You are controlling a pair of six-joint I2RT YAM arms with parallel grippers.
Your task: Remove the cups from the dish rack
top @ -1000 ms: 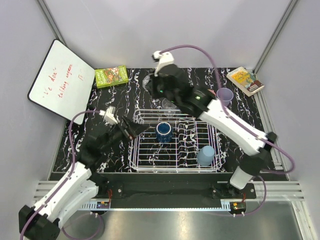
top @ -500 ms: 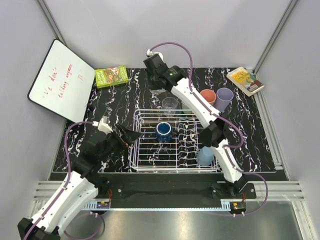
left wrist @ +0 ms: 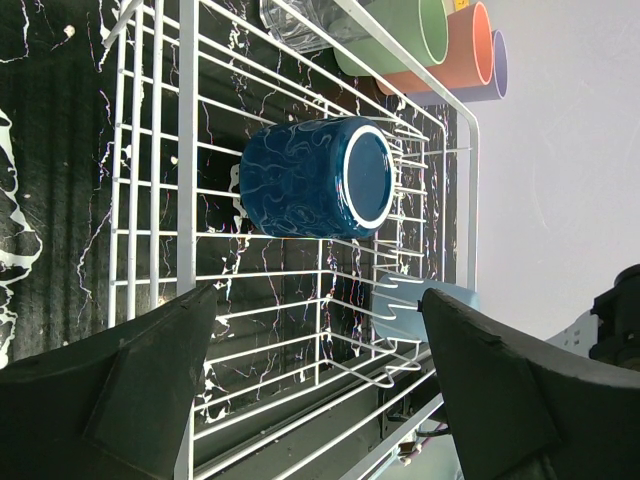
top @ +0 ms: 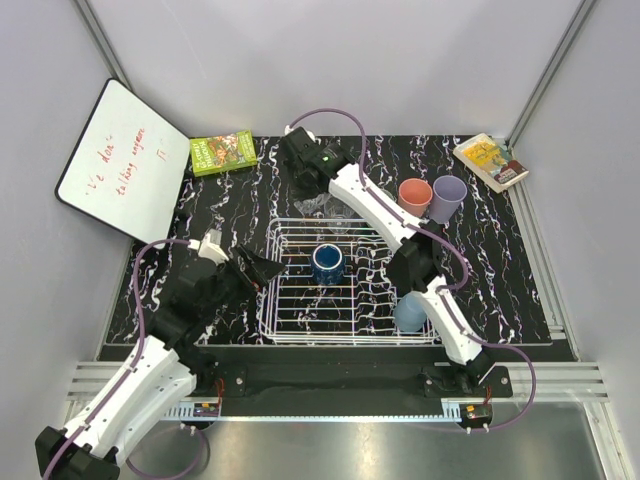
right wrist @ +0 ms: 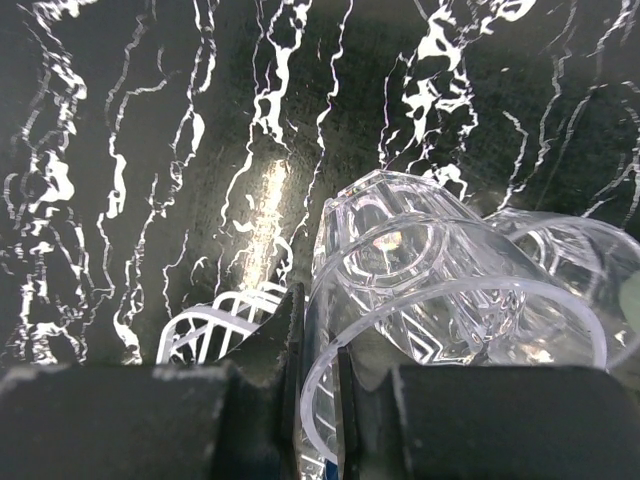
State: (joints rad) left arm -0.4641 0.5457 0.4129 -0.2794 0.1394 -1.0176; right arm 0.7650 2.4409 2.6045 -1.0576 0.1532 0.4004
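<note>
My right gripper keeps hold of the clear glass for now: the glass hangs above the table, crowding the second clear glass, and would fall against it if released. I should lower the held glass about 8 cm and move it about 2 cm to the left first, then let go.
The white wire dish rack lies mid-table. A dark blue cup stands in it, with a light blue cup at its near right corner. My left gripper hovers open at the rack's left edge, facing the dark blue cup, and holds nothing. My right gripper reaches over the rack's far left corner. It is shut on the rim of a clear glass, and a second clear glass touches that one. Salmon and lavender cups stand on the table behind the rack.
A green cup stands next to the salmon one, hidden under my right arm from above. A whiteboard leans at the back left, with a green box beside it. A book lies at the back right corner.
My right arm has swung its elbow in over the rack and its wrist has shifted left at the far edge. The left gripper has drawn back slightly and its jaws have narrowed a little.
</note>
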